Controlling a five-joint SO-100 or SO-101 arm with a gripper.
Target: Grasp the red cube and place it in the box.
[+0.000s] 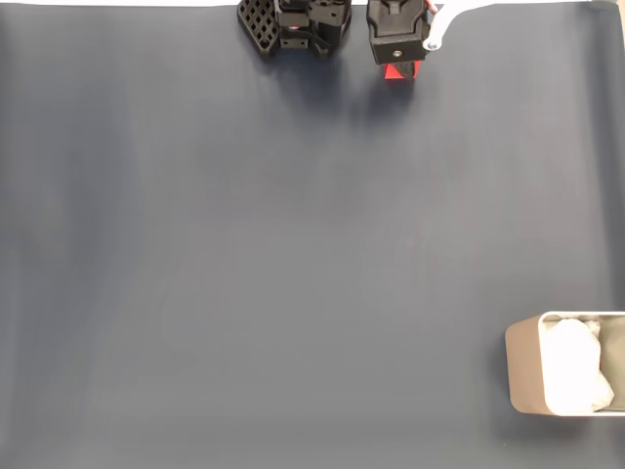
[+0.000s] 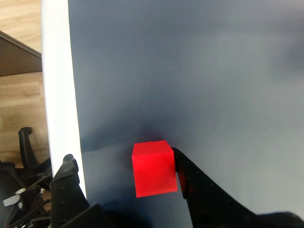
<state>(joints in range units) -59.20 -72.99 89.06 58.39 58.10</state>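
Note:
Next, my gripper grabs the red cube (image 1: 401, 70) by its opposite sides to place it in the beige box.
The red cube (image 2: 153, 167) rests on the dark blue mat close to the table's white edge. In the wrist view my gripper (image 2: 122, 156) is open around it: the right finger (image 2: 194, 183) touches the cube's side, while the left finger (image 2: 69, 175) stands well apart. In the fixed view the cube (image 1: 401, 70) peeks out from under the gripper (image 1: 398, 61) at the top edge. The beige box (image 1: 522, 366) with white padding inside sits at the bottom right corner, far from the cube.
The arm's black base (image 1: 293, 24) stands at the top of the fixed view, left of the gripper. A white table edge (image 2: 56, 95) and wooden floor lie beyond the mat in the wrist view. Open mat (image 1: 293, 254) stretches between cube and box.

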